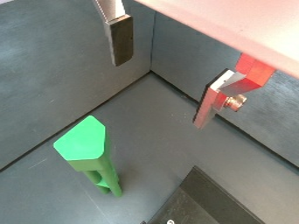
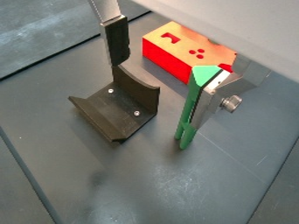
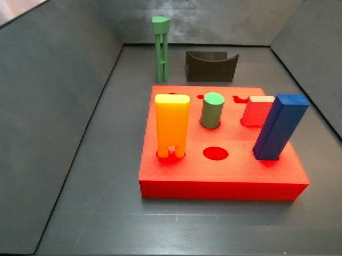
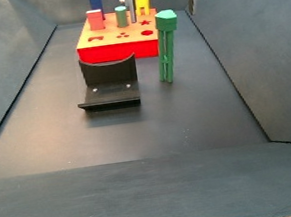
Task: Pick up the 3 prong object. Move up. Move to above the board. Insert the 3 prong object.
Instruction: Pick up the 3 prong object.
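Next, my gripper reaches the 3 prong object and grips its top (image 3: 160, 25), leaving its prongs free to go into the board (image 3: 221, 172).
The 3 prong object (image 3: 160, 48) is a tall thin green post standing upright on the floor behind the board, also in the side view (image 4: 167, 45) and in both wrist views (image 1: 84, 144) (image 2: 191, 109). The board (image 3: 221, 172) is a flat red block with a round hole (image 3: 215, 154) in its top, also seen in a wrist view (image 2: 176, 66) and a side view (image 4: 111, 52). My gripper (image 1: 163, 70) (image 2: 162, 74) hangs open and empty well above the floor, apart from the post. One finger's dark pad (image 2: 115, 48) shows. The gripper is outside one side view.
The dark fixture (image 2: 117, 109) (image 3: 210, 67) (image 4: 110, 85) stands on the floor beside the post. On the board stand an orange block (image 3: 173, 125), a short green cylinder (image 3: 211, 110), a red block (image 3: 258, 110) and a blue block (image 3: 281, 127). Grey walls enclose the floor.
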